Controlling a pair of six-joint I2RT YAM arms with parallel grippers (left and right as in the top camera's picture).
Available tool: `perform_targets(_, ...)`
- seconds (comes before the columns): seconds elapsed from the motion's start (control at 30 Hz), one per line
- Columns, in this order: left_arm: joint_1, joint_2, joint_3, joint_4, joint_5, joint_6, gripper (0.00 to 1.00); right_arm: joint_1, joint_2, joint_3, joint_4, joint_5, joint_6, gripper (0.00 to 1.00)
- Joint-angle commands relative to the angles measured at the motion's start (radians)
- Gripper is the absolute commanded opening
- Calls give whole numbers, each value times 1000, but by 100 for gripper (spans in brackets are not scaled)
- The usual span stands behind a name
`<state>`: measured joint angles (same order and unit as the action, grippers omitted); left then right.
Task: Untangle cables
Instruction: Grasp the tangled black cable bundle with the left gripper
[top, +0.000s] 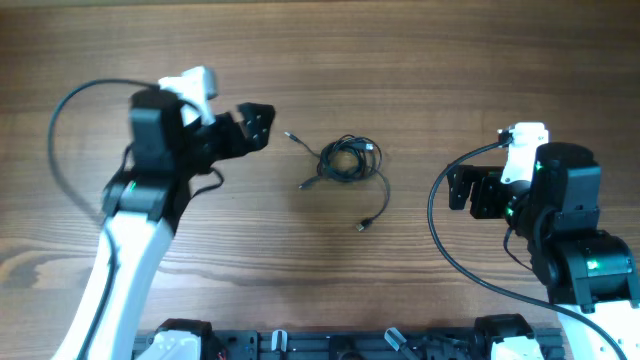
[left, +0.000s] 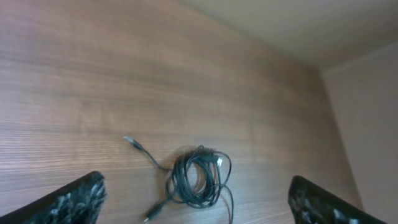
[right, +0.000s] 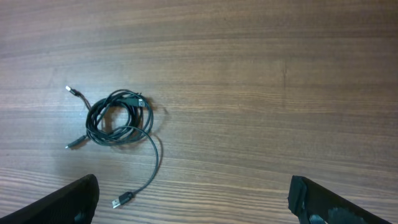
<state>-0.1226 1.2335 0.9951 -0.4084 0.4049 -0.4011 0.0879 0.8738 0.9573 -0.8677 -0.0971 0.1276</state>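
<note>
The left gripper takes the cables by the coiled loops on the side of the cables nearest it next. This leaves plug ends free for my right gripper to untangle.
The cables (top: 347, 160) lie as a thin black coiled bundle at the middle of the wooden table, with loose plug ends sticking out at upper left, left and lower right. They also show in the left wrist view (left: 198, 177) and in the right wrist view (right: 118, 118). My left gripper (top: 262, 122) is open and empty, left of the bundle and apart from it. My right gripper (top: 462, 190) is open and empty, well to the right of the bundle.
The wooden table (top: 420, 60) fills the view. Thick black arm cables (top: 440, 230) loop beside the left arm (top: 60, 150) and the right arm. A black rail with clamps (top: 340, 345) runs along the front edge.
</note>
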Motion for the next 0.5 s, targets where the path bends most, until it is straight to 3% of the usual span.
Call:
perform_targets(0.0,-101,164,67,-24,-93,-53,89,-4,2,21,10,-15,11,100)
perform_targets(0.17,-282,404,67,-10,-211,-56,87,-4,2,21,11,-15,11,100)
perform_targets(0.43,-416,592,67,135,-249,-56,52,-4,2,21,12,-15,14,100)
perform_targets(0.47,-426,596,67,134,-271,-56,52,-4,2,21,11,-15,14,100)
